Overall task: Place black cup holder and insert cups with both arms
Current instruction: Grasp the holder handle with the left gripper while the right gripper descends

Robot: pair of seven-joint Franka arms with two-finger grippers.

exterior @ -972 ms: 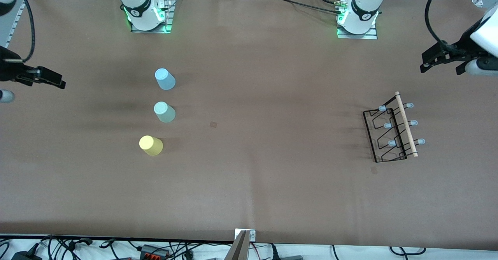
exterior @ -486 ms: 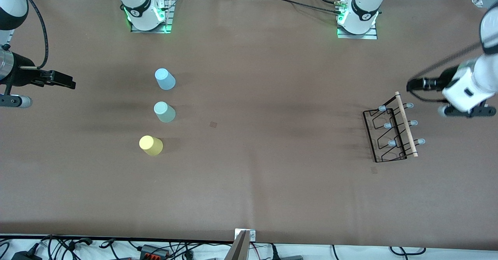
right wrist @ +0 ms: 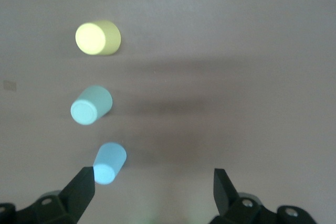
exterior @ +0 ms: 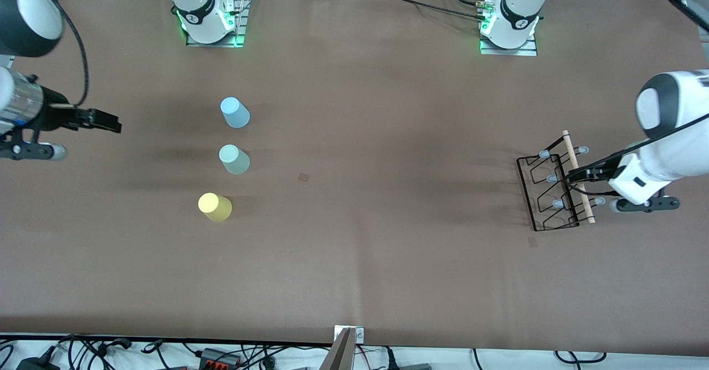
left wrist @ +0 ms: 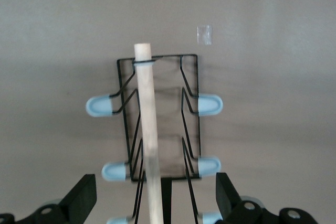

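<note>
My left gripper's fingers are above the wooden rod, so closing now would miss. My left gripper lowers first, then closes on the rod.
The black cup holder [exterior: 554, 190] lies on the brown table toward the left arm's end, its wooden rod [exterior: 578, 176] on top and its blue-grey capped pegs sticking out to both sides. My left gripper [exterior: 571, 176] is open over the holder. In the left wrist view the gripper [left wrist: 153, 196] has its fingers wide on either side of the rod [left wrist: 148, 129], touching nothing. The light blue cup [exterior: 235, 112], the mint cup [exterior: 234, 159] and the yellow cup [exterior: 215, 207] stand in a row toward the right arm's end. My right gripper [exterior: 108, 122] is open and empty, apart from the cups, pointing toward them. The right wrist view shows the gripper [right wrist: 152, 190], the blue cup [right wrist: 109, 162], the mint cup [right wrist: 91, 105] and the yellow cup [right wrist: 98, 38].
The two arm bases [exterior: 210, 21] [exterior: 509, 26] stand along the table's edge farthest from the front camera. Small marks [exterior: 303, 176] [exterior: 532, 242] show on the brown tabletop. Cables lie along the nearest edge [exterior: 221, 353].
My left arm has swung in from the table's end and come over the cup holder, fingers now flanking the rod. My right gripper has moved a little toward the cups.
</note>
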